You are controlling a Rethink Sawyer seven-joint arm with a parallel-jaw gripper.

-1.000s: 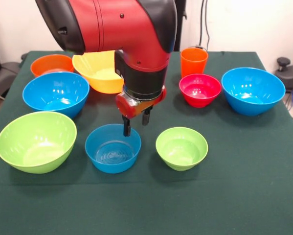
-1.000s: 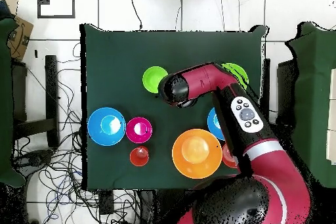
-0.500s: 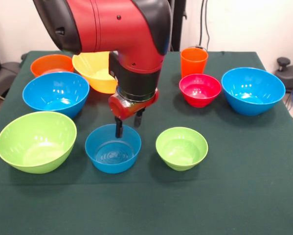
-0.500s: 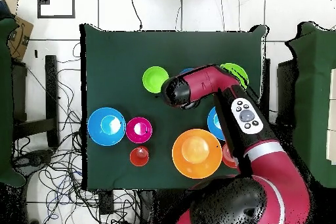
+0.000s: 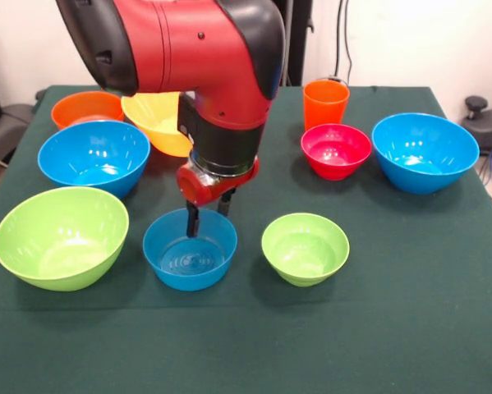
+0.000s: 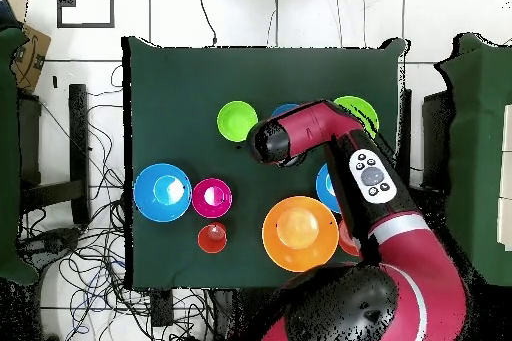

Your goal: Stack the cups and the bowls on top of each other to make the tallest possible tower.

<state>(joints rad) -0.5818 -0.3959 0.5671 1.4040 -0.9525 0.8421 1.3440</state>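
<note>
I should next grab the small blue bowl with my gripper by its thin rim (image 5: 211, 213), as its round opening is wider than the open fingers.
My gripper (image 5: 207, 213) is open and hangs over the far rim of the small blue bowl (image 5: 190, 249). One finger (image 5: 191, 222) dips inside the bowl and the other stands behind the rim. Around it stand a small green bowl (image 5: 305, 248), a large lime bowl (image 5: 61, 236), two larger blue bowls (image 5: 94, 156) (image 5: 425, 152), a red-pink bowl (image 5: 336, 150), an orange bowl (image 5: 87, 107) and a yellow bowl (image 5: 157, 121) partly behind the arm. The orange cup (image 5: 325, 103) stands at the back. No tower is in view; each piece stands singly. In the overhead view the arm (image 6: 300, 132) hides the gripper.
A dark green cloth (image 5: 410, 312) covers the table. In the overhead view cables (image 6: 90, 257) lie on the floor beside the table, and the small green bowl (image 6: 237, 119) sits just beside the arm's wrist.
In the front view the gripper has moved left and lower, from beside the small blue bowl's far right rim to astride its far rim. The bowls have not moved.
</note>
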